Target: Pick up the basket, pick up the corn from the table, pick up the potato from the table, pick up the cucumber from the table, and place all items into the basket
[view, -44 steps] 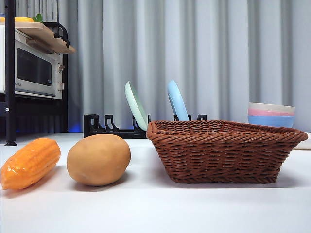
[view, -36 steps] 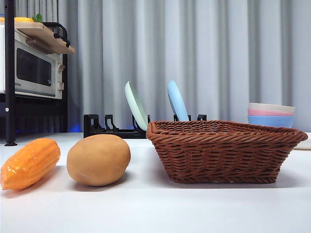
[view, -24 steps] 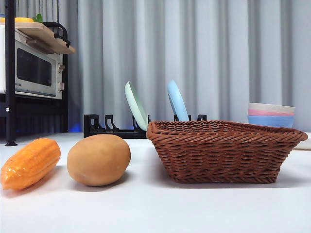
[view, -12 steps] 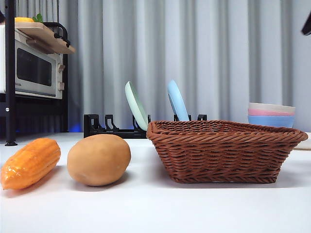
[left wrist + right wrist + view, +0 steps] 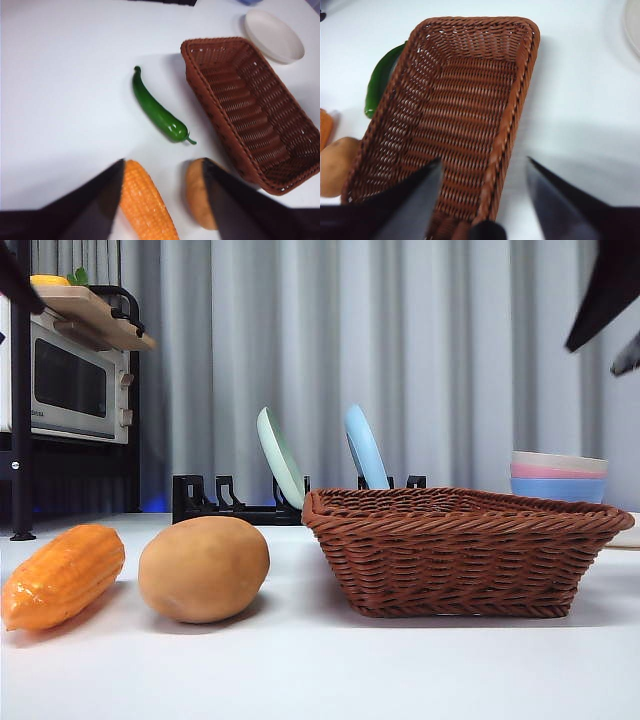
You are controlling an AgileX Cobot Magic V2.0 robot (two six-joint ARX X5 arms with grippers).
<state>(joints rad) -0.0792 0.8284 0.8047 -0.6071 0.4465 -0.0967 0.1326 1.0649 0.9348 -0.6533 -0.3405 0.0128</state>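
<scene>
My right gripper grabs the wicker basket by its braided rim next, to hold it ready for the corn, potato and green chili pepper.
The reddish-brown wicker basket stands empty on the white table, right of centre. The tan potato lies just left of it, and the orange corn lies at the far left. Hidden in the front view, the slim dark green chili pepper lies on the table beside the basket. My left gripper hangs open high above the corn and potato. My right gripper hovers open above the basket, with nothing held.
A black dish rack behind holds a pale green plate and a blue plate. Stacked bowls stand at the back right. A microwave sits on a shelf at left. A white plate lies beyond the basket.
Dark arm tips have come into the front view at both top corners and grown larger. The corn, potato and basket have not moved.
</scene>
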